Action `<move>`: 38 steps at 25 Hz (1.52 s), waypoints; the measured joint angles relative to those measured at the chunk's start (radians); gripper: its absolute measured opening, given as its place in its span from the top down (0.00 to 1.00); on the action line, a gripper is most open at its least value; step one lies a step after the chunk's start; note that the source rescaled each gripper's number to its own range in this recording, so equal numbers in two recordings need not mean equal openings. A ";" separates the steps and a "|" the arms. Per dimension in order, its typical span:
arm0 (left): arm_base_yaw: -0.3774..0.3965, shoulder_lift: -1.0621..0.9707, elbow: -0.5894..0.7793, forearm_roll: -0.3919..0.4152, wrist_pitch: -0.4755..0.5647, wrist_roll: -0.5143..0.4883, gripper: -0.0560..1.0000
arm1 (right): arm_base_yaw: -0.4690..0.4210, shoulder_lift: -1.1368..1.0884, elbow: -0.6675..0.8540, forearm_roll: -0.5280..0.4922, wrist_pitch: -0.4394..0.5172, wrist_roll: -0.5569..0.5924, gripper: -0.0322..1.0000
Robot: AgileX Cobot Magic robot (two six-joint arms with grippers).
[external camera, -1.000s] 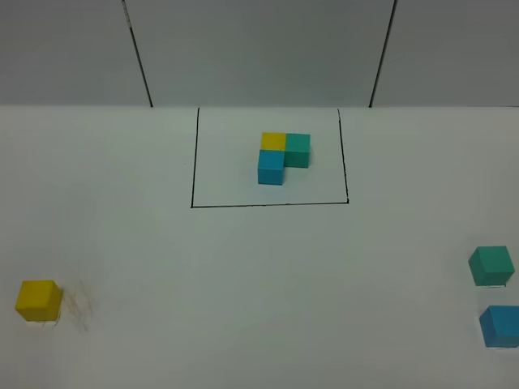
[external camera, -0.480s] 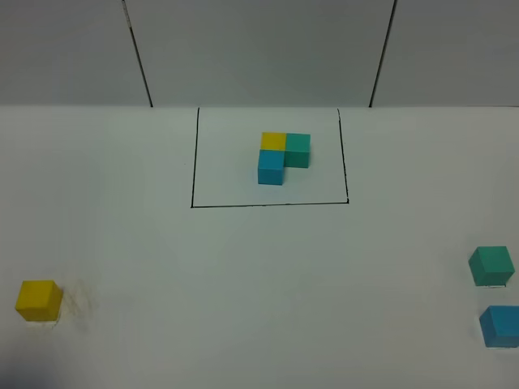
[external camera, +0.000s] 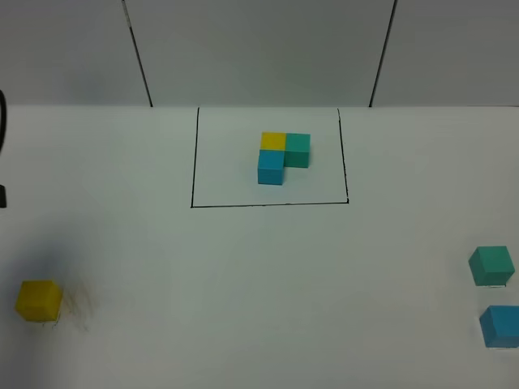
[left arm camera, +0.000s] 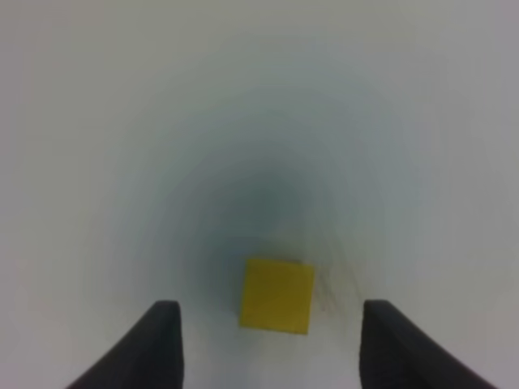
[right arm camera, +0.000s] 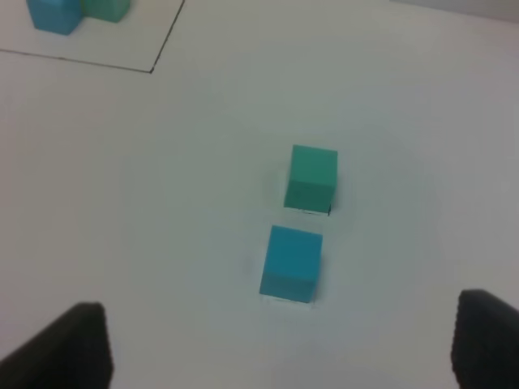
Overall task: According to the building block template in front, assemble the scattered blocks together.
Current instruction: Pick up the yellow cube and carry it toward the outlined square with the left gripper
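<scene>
My left gripper grabs the loose yellow cube (external camera: 38, 300) by its opposite sides next. That starts copying the building block template (external camera: 283, 157).
The building block template (external camera: 283, 157) is an L of yellow, teal-green and sky-blue cubes inside a black-line rectangle (external camera: 269, 204) at the table's far middle. The loose yellow cube (external camera: 38, 300) lies front left. In the left wrist view my left gripper (left arm camera: 272, 312) hangs open above the yellow cube (left arm camera: 277, 296), fingers apart on either side. The teal-green cube (external camera: 491, 266) and sky-blue cube (external camera: 500, 326) lie front right. My right gripper (right arm camera: 281, 308) is open and empty above them, with the teal-green cube (right arm camera: 312, 178) beyond the sky-blue cube (right arm camera: 292, 263).
A dark part of the left arm (external camera: 2, 150) shows at the left edge of the exterior view. The white table (external camera: 259, 275) ends at a grey panelled wall (external camera: 259, 49). The template's corner (right arm camera: 73, 12) shows in the right wrist view.
A dark part of the left arm has come in at the left edge, and a shadow now lies over the yellow cube. No cube has moved.
</scene>
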 joint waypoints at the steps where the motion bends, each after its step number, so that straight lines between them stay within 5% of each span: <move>1: 0.000 0.038 0.000 -0.010 -0.003 0.015 0.85 | 0.000 0.000 0.000 0.000 0.000 0.000 0.27; 12: 0.000 0.304 0.000 -0.113 0.023 0.154 0.81 | 0.000 0.000 0.000 0.000 0.000 0.000 0.27; 19: 0.000 0.321 0.000 -0.113 0.046 0.171 0.41 | 0.000 0.000 0.000 0.000 0.000 0.000 0.27; 22: 0.000 0.321 0.000 -0.104 0.045 0.143 0.34 | 0.000 0.000 0.000 0.000 0.000 0.000 0.27; 38: 0.000 0.428 0.007 -0.046 -0.035 0.084 0.34 | 0.000 0.000 0.000 0.000 0.000 0.000 0.27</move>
